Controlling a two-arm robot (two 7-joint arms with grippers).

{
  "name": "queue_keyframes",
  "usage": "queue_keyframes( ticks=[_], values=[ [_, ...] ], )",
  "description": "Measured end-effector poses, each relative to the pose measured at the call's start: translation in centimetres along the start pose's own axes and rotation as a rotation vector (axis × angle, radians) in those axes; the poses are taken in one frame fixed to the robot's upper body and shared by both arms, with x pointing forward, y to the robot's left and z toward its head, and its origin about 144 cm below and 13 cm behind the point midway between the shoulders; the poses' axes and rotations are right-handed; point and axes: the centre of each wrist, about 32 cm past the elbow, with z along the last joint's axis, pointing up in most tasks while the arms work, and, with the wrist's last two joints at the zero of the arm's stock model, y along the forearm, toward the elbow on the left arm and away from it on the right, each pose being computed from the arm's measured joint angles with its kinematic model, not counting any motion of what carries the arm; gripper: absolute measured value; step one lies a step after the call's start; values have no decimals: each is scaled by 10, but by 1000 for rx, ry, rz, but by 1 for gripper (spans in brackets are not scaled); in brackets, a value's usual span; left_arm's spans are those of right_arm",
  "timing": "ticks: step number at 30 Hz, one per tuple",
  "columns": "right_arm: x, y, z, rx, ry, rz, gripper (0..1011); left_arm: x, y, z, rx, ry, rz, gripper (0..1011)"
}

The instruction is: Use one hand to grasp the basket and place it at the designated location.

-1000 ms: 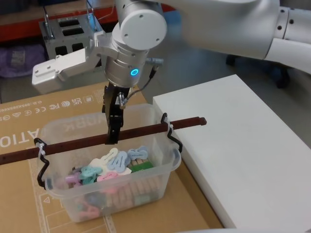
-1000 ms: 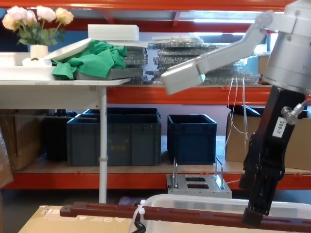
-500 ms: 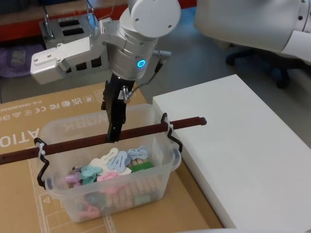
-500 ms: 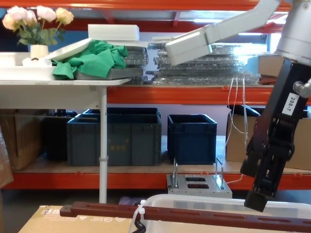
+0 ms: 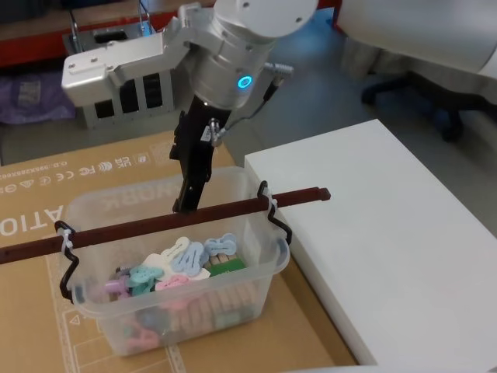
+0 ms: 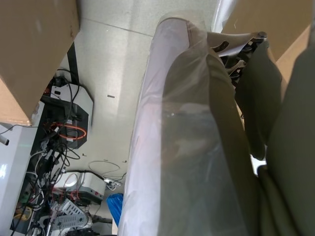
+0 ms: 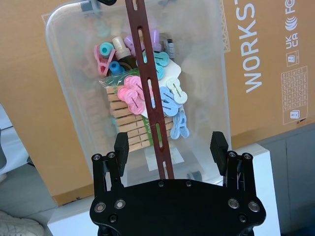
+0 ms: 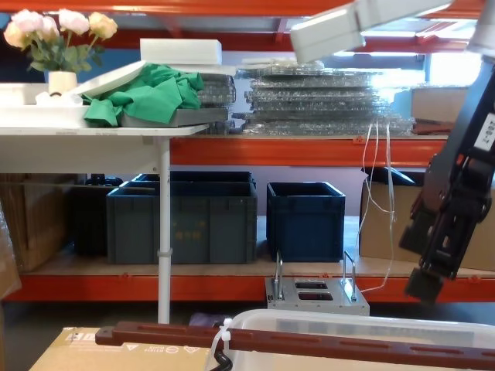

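My right gripper grabs the basket by the middle of its handle (image 8: pixel 344 347) (image 7: pixel 155 115) next, since the loose clothes pegs would spill if the basket tipped.
The basket (image 5: pixel 233 299) is a translucent white tub of coloured and wooden clothes pegs, standing on cardboard. Its dark reddish-brown slotted handle (image 5: pixel 155 224) lies across the rim, with a white zip tie (image 5: pixel 65 242) at one end. My right gripper (image 5: pixel 186 203) hangs open just above the bar's middle, touching nothing. The right wrist view looks down past the fingers (image 7: pixel 121 145) at the handle (image 7: pixel 147 83) and the pegs. In the chest view the right gripper (image 8: pixel 425 286) hovers over the basket rim (image 8: pixel 348 321) and handle (image 8: pixel 309 342).
A white block (image 5: pixel 388 233) sits right beside the basket. Flat cardboard (image 5: pixel 46 186) lies under and left of it. Beyond stands a grey metal box (image 5: pixel 109 47) with steel handles, with dark blue crates (image 8: pixel 182 216) on a low shelf behind.
My right gripper has risen from the handle bar, up and slightly back, and now hangs clear of it. The basket and handle have not moved.
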Motion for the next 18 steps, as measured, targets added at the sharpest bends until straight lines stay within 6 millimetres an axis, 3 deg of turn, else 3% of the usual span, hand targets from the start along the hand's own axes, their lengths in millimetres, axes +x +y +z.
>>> queue_keyframes(
  ticks=[9,18],
  values=[
    [-9,-21,3,-1,4,-52,1001,0,0,0,0,0,0,0],
    [-10,-26,4,-2,3,-63,1001,0,0,0,0,0,0,0]
  ],
)
